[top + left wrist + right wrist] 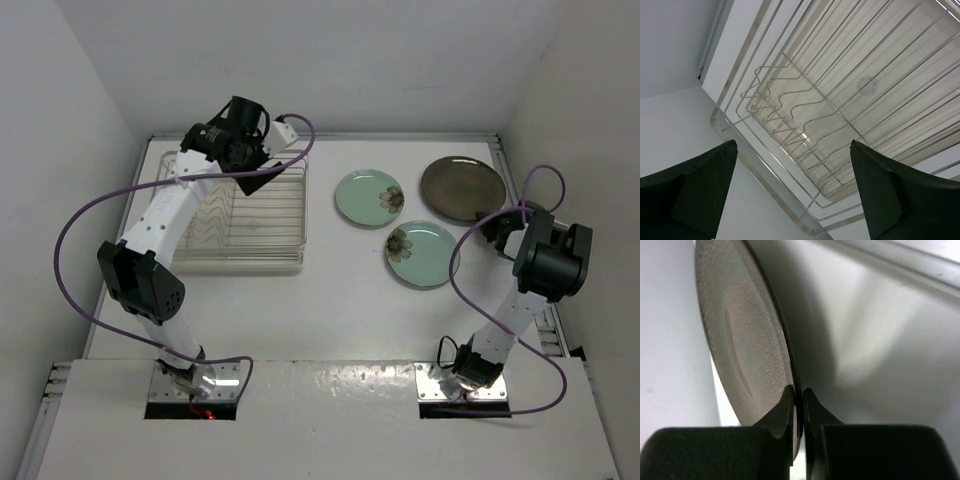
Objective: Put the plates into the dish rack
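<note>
My fingers are closed on both sides of the brown plate's rim. The brown plate (460, 188) would come up with my right gripper if I lifted it now.
The dish rack (272, 218) stands at the back left and holds no plates; in the left wrist view its wire prongs (785, 125) show from above. My left gripper (255, 172) hangs open and empty over the rack's far edge (792, 144). The dark brown plate (460, 188) lies at the back right. My right gripper (497, 224) is shut on its near right rim. In the right wrist view the plate (745, 340) is seen edge-on, its rim pinched in that gripper (798, 390). Two mint green flower plates (369, 197) (422, 253) lie flat between rack and brown plate.
White walls close in the table on the left, back and right; the right wall (590, 150) is close to my right arm. The rack sits on a clear tray (790, 205). Purple cables (75, 230) loop from both arms.
</note>
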Available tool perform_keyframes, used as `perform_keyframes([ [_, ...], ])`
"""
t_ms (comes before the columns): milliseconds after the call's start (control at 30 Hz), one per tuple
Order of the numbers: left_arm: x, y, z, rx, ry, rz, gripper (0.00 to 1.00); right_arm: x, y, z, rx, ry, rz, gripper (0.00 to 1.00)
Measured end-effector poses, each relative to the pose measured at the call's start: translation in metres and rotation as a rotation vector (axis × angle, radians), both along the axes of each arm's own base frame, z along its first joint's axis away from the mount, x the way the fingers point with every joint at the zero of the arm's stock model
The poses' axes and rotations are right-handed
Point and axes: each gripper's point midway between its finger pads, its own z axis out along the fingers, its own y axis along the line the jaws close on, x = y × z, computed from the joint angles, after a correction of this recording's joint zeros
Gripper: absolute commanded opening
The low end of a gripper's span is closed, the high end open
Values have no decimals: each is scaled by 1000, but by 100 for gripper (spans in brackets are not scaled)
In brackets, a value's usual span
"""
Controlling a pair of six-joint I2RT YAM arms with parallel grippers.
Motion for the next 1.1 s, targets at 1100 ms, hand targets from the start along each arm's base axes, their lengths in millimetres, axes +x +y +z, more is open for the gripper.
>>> perform_keyframes([
  [1100,-94,-183,122,-296,-222,-873,100,-81,159,318,-1130,-430,845,0],
])
